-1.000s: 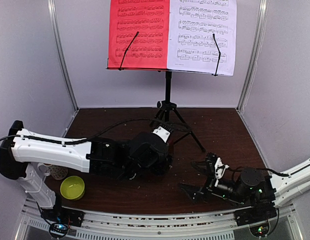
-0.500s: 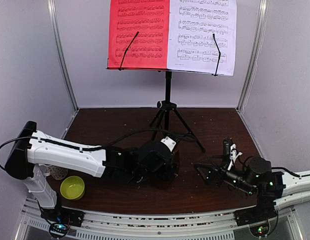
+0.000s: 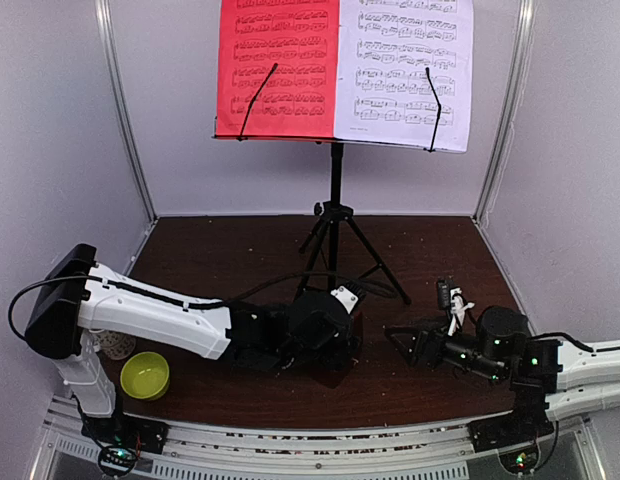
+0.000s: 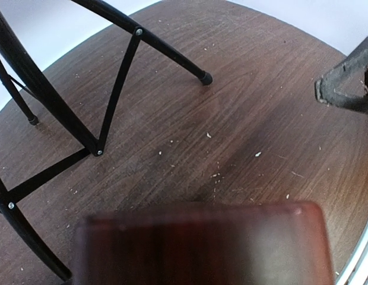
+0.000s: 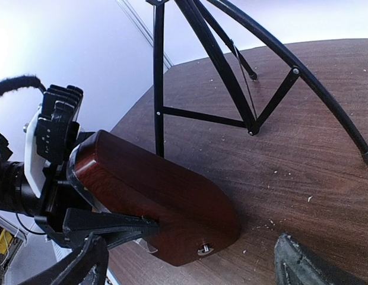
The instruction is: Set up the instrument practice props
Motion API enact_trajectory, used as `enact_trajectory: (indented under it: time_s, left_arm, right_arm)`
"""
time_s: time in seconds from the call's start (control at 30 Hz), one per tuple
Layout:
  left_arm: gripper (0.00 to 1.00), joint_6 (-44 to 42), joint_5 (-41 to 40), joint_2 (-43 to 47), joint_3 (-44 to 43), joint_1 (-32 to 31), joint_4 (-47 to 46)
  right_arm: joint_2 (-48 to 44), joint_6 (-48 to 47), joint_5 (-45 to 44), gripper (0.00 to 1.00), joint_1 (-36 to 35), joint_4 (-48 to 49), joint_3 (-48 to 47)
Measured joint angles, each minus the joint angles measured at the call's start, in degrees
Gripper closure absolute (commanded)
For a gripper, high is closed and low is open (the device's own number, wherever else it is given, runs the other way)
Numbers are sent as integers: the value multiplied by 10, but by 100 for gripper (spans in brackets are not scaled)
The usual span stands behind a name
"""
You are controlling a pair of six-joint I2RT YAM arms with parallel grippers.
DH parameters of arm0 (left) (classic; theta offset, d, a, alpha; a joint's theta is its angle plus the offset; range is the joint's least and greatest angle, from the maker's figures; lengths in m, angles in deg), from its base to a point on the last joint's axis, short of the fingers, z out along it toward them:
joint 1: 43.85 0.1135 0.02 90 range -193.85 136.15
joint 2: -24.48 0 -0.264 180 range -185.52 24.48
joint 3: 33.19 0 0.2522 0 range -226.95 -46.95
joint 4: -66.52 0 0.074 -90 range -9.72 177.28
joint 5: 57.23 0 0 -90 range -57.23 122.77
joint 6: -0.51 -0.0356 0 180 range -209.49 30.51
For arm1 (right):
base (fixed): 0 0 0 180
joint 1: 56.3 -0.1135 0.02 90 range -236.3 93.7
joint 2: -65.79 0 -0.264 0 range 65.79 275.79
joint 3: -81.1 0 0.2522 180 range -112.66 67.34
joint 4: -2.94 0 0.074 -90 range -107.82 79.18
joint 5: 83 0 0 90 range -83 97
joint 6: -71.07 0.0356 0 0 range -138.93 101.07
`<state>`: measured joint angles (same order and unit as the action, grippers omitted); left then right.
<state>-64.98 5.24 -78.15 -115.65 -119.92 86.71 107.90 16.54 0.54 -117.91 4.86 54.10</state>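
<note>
I should open my left gripper now: the tilted far end is at the table, so the metronome (image 5: 154, 199) would settle in front of the tripod legs.
The black tripod music stand (image 3: 335, 215) stands at the back and holds a red sheet (image 3: 278, 65) and a white sheet (image 3: 405, 70) on its desk. My left gripper (image 3: 335, 345) is shut on the dark-red metronome (image 5: 154, 199), which lies tilted with its far end at the tabletop, just in front of the tripod legs (image 5: 231, 65). One black finger (image 5: 110, 225) of the left gripper presses its side. The metronome fills the bottom of the left wrist view (image 4: 202, 243). My right gripper (image 3: 405, 345) is open and empty, facing the metronome from the right.
A lime-green bowl (image 3: 145, 375) sits at the near left, with a patterned mug (image 3: 115, 345) partly hidden behind the left arm. Tripod feet (image 4: 206, 78) rest close to the metronome. Grey walls enclose the brown table (image 3: 430, 255).
My left arm has reached further right and nearer, carrying the metronome. My right gripper has swung up from the near edge and now points left toward it.
</note>
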Motion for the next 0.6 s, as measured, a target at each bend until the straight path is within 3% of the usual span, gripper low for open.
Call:
enact_trajectory:
  time_s: [0.3, 0.6]
  left_arm:
    - [4, 3, 19, 1, 28, 8, -61]
    - [2, 5, 25, 78, 102, 10, -115]
  right_arm:
    - [48, 3, 16, 3, 0, 15, -28]
    - [95, 5, 16, 3, 4, 20, -87]
